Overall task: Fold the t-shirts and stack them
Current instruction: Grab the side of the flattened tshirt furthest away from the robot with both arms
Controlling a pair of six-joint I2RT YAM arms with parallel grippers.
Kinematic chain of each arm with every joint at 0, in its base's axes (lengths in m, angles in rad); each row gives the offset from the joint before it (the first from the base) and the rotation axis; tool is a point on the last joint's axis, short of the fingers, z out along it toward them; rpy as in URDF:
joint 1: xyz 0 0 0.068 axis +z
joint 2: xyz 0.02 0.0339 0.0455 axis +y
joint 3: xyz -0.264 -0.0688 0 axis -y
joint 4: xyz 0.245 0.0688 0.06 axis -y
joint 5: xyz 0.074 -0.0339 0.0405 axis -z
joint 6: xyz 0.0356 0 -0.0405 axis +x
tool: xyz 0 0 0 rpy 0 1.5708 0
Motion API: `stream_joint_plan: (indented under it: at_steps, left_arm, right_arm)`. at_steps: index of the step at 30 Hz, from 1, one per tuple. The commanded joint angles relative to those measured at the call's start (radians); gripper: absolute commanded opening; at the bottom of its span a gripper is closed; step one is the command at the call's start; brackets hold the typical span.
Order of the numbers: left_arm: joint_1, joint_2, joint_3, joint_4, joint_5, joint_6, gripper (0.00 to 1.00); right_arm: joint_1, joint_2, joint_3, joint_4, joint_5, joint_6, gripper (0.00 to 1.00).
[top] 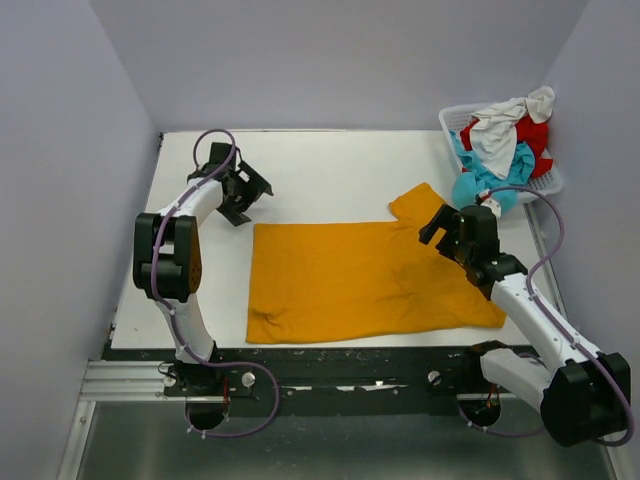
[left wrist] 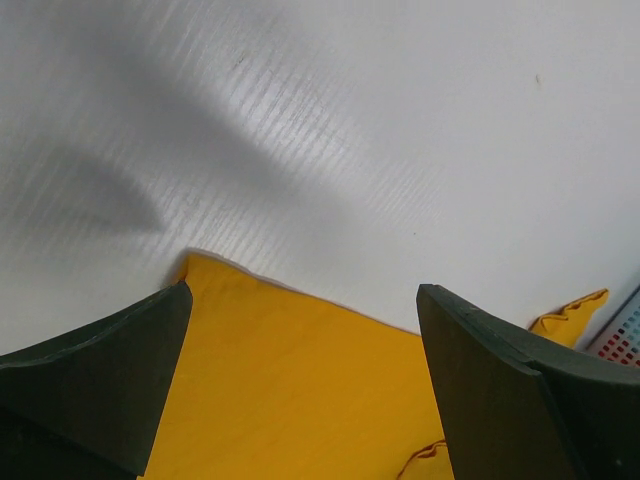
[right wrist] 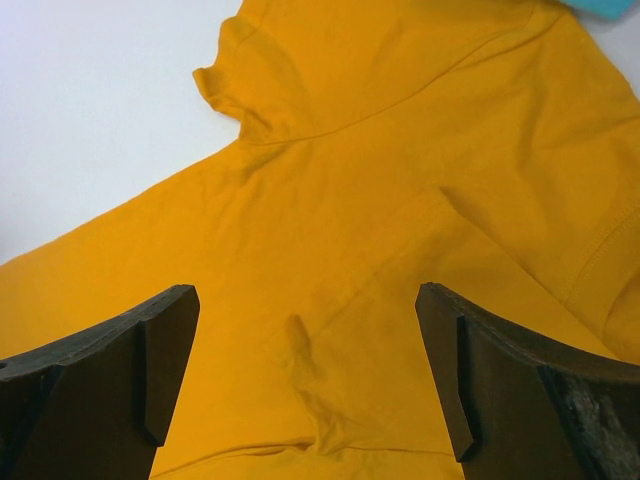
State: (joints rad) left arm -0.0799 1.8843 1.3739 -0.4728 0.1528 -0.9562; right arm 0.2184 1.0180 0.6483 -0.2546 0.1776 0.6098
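Note:
My left gripper picks up the mustard-orange t-shirt (top: 360, 280) by its far corner (top: 259, 229) next, since that lets the t-shirt's far edge fold over toward its near side.
A mustard-orange t-shirt (top: 360, 280) lies spread flat on the white table, one sleeve (top: 420, 203) pointing to the back right. My left gripper (top: 243, 193) hovers open just off the shirt's far left corner (left wrist: 200, 265), nothing between its fingers (left wrist: 110, 370). My right gripper (top: 442, 228) is open above the shirt's right part near the sleeve; the cloth (right wrist: 330, 230) shows between its fingers (right wrist: 470, 370). More t-shirts, turquoise (top: 485, 180), red (top: 530, 130) and white (top: 500, 130), are piled in the basket.
A white plastic lattice basket (top: 452, 118) stands at the table's back right corner, its edge (left wrist: 620, 340) showing in the left wrist view. Grey walls close in the table on the left, back and right. The white table (top: 330, 160) has bare surface behind the shirt.

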Motion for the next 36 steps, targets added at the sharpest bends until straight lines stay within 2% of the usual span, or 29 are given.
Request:
stream_joint_plan:
  at_steps: [1,6,13,24,27,34,36]
  left_arm:
    - [-0.026,0.012,-0.024,0.030,0.010,-0.119,0.99]
    - [-0.058,0.010,-0.027,0.017,-0.069,-0.172,0.99]
    - [-0.071,0.044,-0.093,0.079,-0.048,-0.250,0.99]
    - [-0.154,0.108,0.032,-0.112,-0.135,-0.206,0.98]
    - [-0.171,0.115,0.046,-0.164,-0.175,-0.202,0.87]
    - [-0.207,0.142,0.084,-0.296,-0.247,-0.202,0.44]
    - [-0.206,0.147,0.092,-0.316,-0.257,-0.213,0.38]
  right_arm:
    - [-0.005,0.018,-0.027,0.047,-0.018,-0.031,1.00]
    - [-0.005,0.042,-0.032,0.057,-0.032,-0.027,1.00]
    - [-0.006,0.039,-0.048,0.061,-0.020,-0.038,1.00]
    - [-0.006,0.042,-0.067,0.073,-0.023,-0.029,1.00]
    - [-0.006,0.034,-0.072,0.077,-0.026,-0.025,1.00]
    - [-0.005,0.008,-0.091,0.076,-0.045,-0.019,1.00]
    - [-0.006,0.002,-0.094,0.077,-0.058,-0.019,1.00]
